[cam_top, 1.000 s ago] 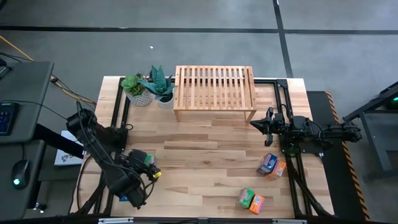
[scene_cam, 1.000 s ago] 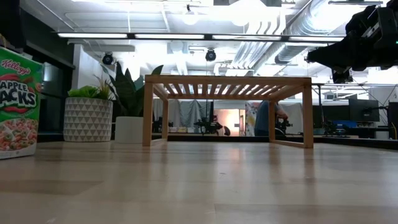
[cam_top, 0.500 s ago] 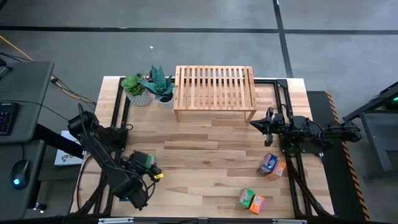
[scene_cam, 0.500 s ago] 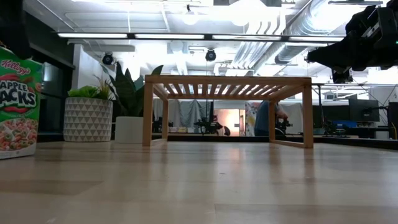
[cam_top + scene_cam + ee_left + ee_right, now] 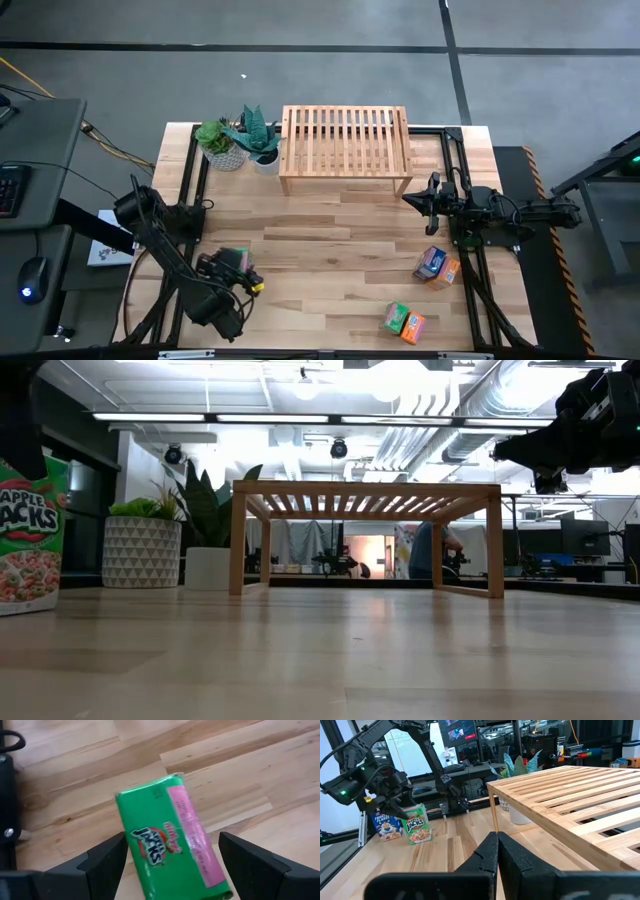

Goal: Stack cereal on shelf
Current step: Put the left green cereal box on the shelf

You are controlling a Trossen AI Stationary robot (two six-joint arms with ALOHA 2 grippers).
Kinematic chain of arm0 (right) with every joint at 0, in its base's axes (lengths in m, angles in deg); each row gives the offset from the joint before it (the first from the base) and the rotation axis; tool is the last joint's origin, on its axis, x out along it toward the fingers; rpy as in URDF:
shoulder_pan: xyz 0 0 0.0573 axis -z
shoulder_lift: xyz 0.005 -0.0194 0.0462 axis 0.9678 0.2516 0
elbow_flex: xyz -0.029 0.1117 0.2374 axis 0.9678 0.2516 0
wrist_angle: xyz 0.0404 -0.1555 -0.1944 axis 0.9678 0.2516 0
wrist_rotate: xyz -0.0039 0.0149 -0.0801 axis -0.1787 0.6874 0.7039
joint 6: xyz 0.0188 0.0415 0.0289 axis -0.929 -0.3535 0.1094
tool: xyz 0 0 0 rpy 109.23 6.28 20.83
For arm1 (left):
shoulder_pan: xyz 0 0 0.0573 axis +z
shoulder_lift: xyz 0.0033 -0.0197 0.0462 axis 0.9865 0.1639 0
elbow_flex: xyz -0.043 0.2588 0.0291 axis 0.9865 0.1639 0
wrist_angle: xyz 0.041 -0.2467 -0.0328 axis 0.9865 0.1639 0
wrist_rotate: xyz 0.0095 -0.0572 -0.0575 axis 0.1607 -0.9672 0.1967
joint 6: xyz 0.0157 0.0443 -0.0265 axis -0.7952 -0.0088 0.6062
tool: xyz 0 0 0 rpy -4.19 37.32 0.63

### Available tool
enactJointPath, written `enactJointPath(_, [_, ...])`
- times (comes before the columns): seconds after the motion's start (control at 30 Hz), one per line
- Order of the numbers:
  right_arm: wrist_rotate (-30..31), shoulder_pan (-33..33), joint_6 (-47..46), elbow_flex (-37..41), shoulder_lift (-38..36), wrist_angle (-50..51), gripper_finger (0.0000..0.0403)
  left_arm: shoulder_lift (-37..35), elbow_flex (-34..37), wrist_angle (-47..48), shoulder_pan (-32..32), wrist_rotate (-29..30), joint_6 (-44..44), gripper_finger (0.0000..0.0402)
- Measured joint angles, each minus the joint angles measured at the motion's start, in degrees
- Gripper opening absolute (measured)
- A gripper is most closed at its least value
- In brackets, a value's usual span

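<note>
The left gripper is ready and needs to close on the green cereal box now, as its fingers are beside the box's long sides in the left wrist view.
A green cereal box (image 5: 170,845) stands upright on the table near its left edge, and also shows in the low view (image 5: 25,530) and the high view (image 5: 233,259). My left gripper (image 5: 172,837) is open right above it, one finger on either side of the box top with a gap on each. The wooden shelf (image 5: 345,145) stands at the table's far side. My right gripper (image 5: 430,197) is shut and empty, off the shelf's right end. A blue box (image 5: 385,826) stands beside the green one.
A blue and an orange box (image 5: 437,266) lie at the right, and a green and an orange box (image 5: 404,321) near the front edge. Two potted plants (image 5: 240,143) stand left of the shelf. Bare tabletop (image 5: 330,250) lies between the shelf and the boxes.
My left gripper has come down over the green box, staying open, and has shifted slightly toward the table's near edge. The box stands where it was.
</note>
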Motion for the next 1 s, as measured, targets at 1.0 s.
enactJointPath(1.0, [0.0,-0.01,-0.02,-0.01,0.01,-0.01,0.0,-0.02,0.0,0.65,0.02,0.09,1.22,0.0186])
